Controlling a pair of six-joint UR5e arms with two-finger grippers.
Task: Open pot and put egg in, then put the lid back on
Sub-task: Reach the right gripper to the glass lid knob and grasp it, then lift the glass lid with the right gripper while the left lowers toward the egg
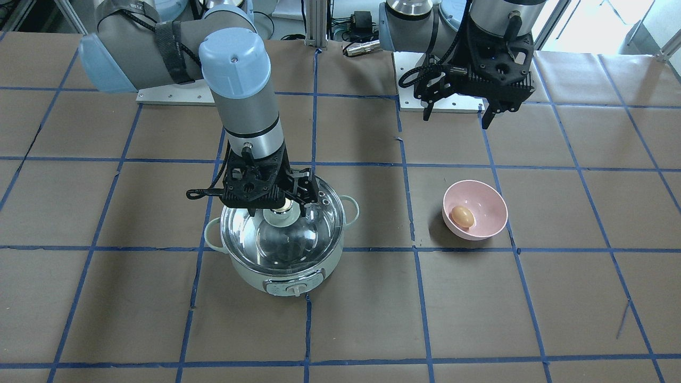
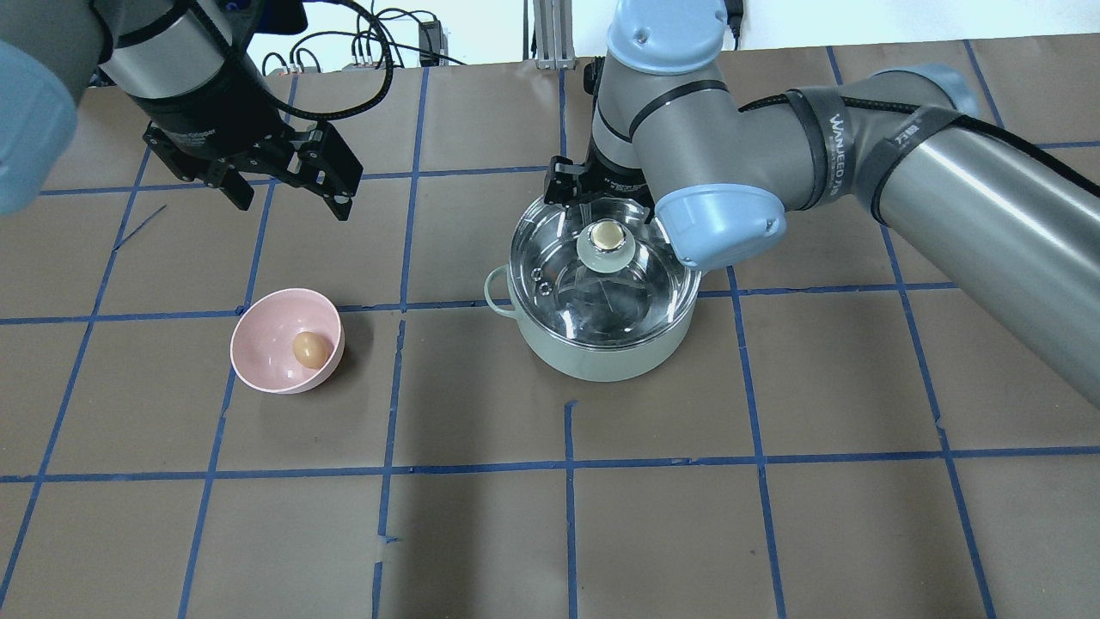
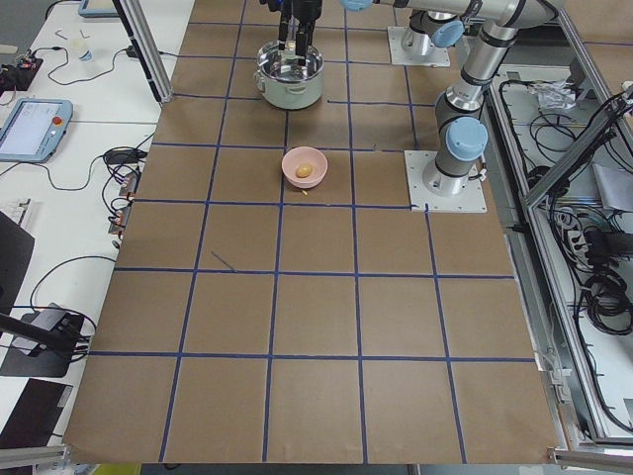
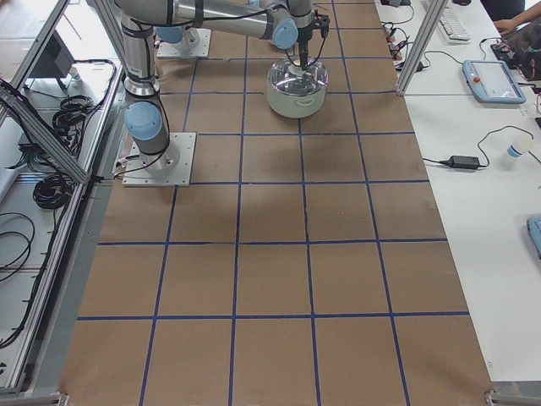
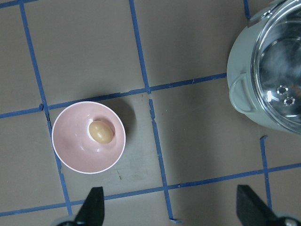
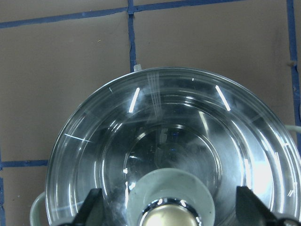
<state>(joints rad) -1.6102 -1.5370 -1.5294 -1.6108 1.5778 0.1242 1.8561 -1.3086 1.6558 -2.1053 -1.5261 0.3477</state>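
My right gripper grabs the beige-topped knob point(image 1: 282, 208) next, since the glass lid spreads too wide.
The mint-green pot point(image 1: 250, 268) point(image 2: 601, 359) stands on the table with the glass lid point(image 1: 300, 242) point(image 2: 619, 301) seated on it. My right gripper point(image 1: 282, 213) point(image 6: 169, 200) hangs low over the lid. It is open, with a finger on either side of the beige-topped knob point(image 2: 608, 236) point(image 6: 169, 214) and a gap on both sides. The brown egg point(image 1: 462, 216) point(image 2: 309, 347) point(image 5: 101, 132) lies in a pink bowl point(image 1: 487, 202) point(image 2: 266, 335) point(image 5: 77, 150). My left gripper point(image 1: 456, 119) point(image 2: 292, 206) point(image 5: 171, 207) is open and empty, high above the table and behind the bowl.
Brown paper with a blue tape grid covers the table. The bowl sits about one grid square from the pot, on my left side. The white mounting plates of both arms lie at the robot's edge. Monitors, cables and tablets lie beyond the table in the side views.
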